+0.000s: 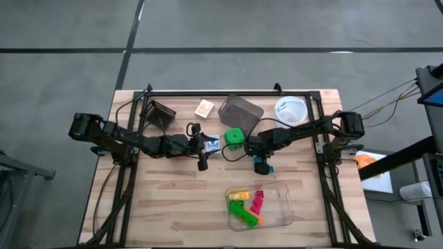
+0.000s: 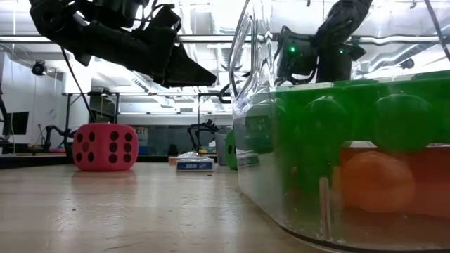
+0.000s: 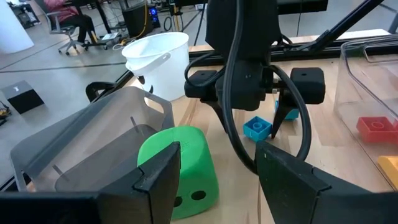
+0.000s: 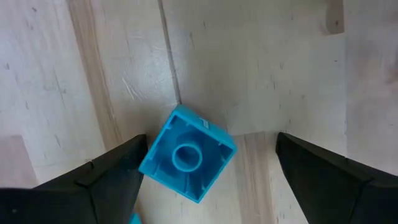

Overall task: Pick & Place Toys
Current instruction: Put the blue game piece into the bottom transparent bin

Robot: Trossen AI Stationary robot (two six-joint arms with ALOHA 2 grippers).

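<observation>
My right gripper has its fingers low beside the teal brick's corners in the right wrist view. It should close now, as it would hold the brick.
A teal brick (image 4: 186, 155) lies upside down on the wooden table, and my right gripper (image 4: 211, 143) points down over it, open, with one finger on each side; it also shows in the high view (image 1: 261, 164). My left gripper (image 1: 206, 146) is open and empty, raised above the table (image 2: 190, 70) and pointing at the green die (image 3: 177, 168). The pink-red die (image 2: 105, 147) and the white-blue card pack (image 2: 195, 164) rest on the table under the left arm. The tan block (image 1: 204, 108) lies at the far side. Several bright bricks (image 1: 246, 207) lie in the clear tray (image 1: 284, 204). My right gripper's fingers come from above, pointing down. One fingertip (image 4: 134, 152) stands right at a corner of the teal brick (image 4: 149, 163); I cannot tell whether it touches. The other finger is clear of the brick. The brick lies flat on the table.
A white round bowl (image 1: 291, 111) and a grey see-through container (image 1: 240, 111) stand at the far side, close behind the green die (image 1: 234, 137). A dark object (image 1: 160, 113) sits at the far left. The clear tray takes up the near right.
</observation>
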